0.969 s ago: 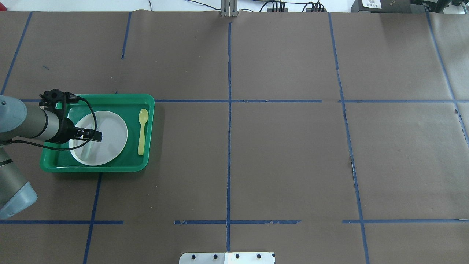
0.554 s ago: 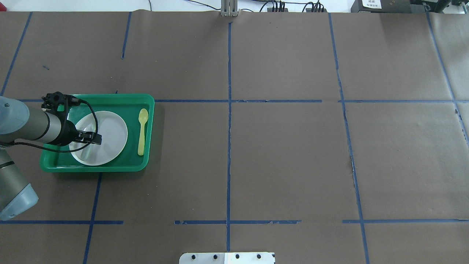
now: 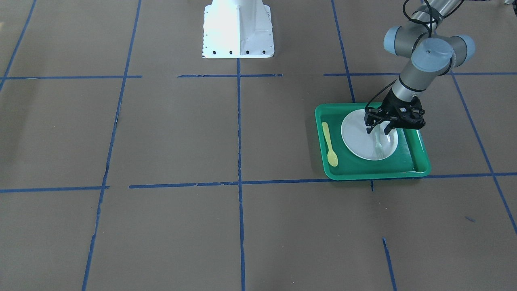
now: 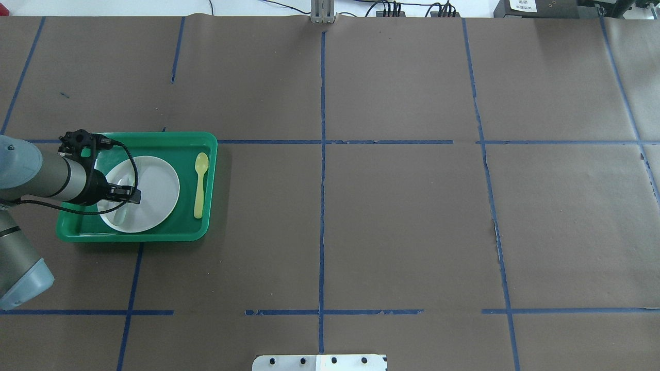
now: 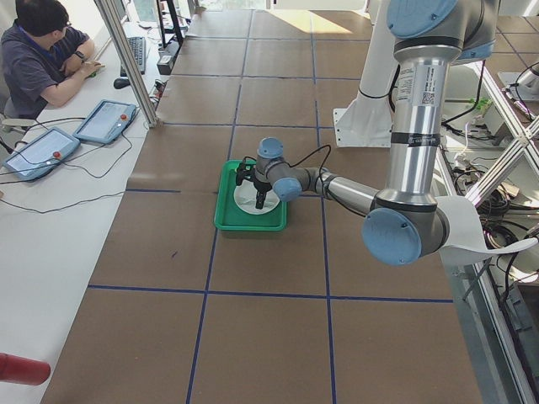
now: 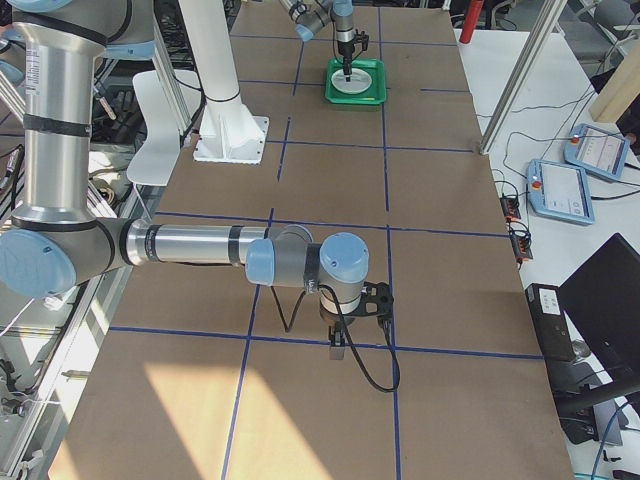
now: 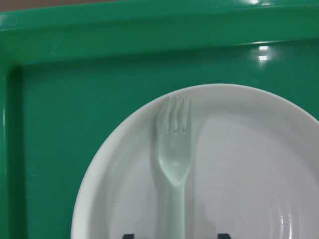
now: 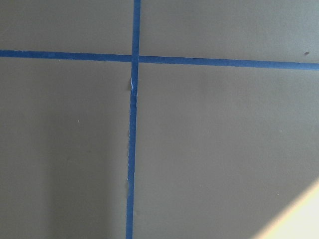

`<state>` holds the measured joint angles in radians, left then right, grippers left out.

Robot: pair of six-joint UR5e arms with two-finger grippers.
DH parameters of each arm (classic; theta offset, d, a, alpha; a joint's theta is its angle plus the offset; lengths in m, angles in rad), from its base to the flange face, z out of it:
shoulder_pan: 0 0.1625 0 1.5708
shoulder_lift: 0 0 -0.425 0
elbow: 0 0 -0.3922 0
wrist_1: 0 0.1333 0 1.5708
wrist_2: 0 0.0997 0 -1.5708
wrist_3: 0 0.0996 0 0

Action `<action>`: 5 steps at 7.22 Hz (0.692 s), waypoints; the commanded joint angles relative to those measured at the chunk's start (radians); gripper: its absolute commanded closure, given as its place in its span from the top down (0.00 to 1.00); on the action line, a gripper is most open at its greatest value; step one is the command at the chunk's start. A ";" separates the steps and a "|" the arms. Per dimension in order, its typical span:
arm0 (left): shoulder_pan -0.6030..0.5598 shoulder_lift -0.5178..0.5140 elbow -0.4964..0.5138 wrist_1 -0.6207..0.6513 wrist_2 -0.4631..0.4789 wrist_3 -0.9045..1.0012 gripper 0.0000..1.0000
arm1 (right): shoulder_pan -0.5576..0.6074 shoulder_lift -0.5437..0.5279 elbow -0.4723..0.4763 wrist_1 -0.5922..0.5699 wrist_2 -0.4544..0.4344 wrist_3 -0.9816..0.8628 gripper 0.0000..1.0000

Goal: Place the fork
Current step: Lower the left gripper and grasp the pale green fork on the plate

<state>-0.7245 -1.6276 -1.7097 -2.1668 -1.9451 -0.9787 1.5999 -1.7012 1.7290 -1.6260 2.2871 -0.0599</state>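
Note:
The fork should go on the green tray beside the plate. My left gripper will grab the fork by its handle (image 3: 377, 136) (image 7: 175, 211) next to put it there.
The translucent whitish fork (image 7: 174, 159) lies flat on the white plate (image 4: 154, 190) inside the green tray (image 4: 175, 140), its tines pointing at the tray's far rim. In the front view the fork (image 3: 379, 146) lies on the plate's robot-left part. My left gripper (image 4: 135, 195) hangs just over the plate (image 3: 355, 139), open, one fingertip on each side of the fork's handle without touching it. My right gripper (image 6: 338, 348) shows only in the exterior right view, high above bare table far from the tray; I cannot tell whether it is open or shut.
A yellow plastic spoon (image 4: 199, 185) lies in the tray beside the plate, on the side toward the table's middle. The tray's raised rim (image 3: 363, 174) surrounds the plate. The white robot base (image 3: 237, 28) stands at the table's near edge.
The left gripper has shifted slightly down above the plate. The fork stays lying on the plate.

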 commanded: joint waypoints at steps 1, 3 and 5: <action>-0.001 0.002 0.005 0.001 0.000 0.000 0.64 | 0.000 0.000 0.000 0.000 0.000 0.000 1.00; 0.000 0.002 0.002 0.001 -0.043 -0.002 0.04 | 0.000 0.000 0.000 0.000 0.000 0.000 1.00; -0.001 0.000 -0.004 -0.002 -0.120 -0.017 0.00 | 0.000 0.000 0.000 0.000 0.000 0.000 1.00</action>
<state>-0.7253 -1.6270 -1.7072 -2.1679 -2.0365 -0.9874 1.5999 -1.7012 1.7288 -1.6260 2.2872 -0.0598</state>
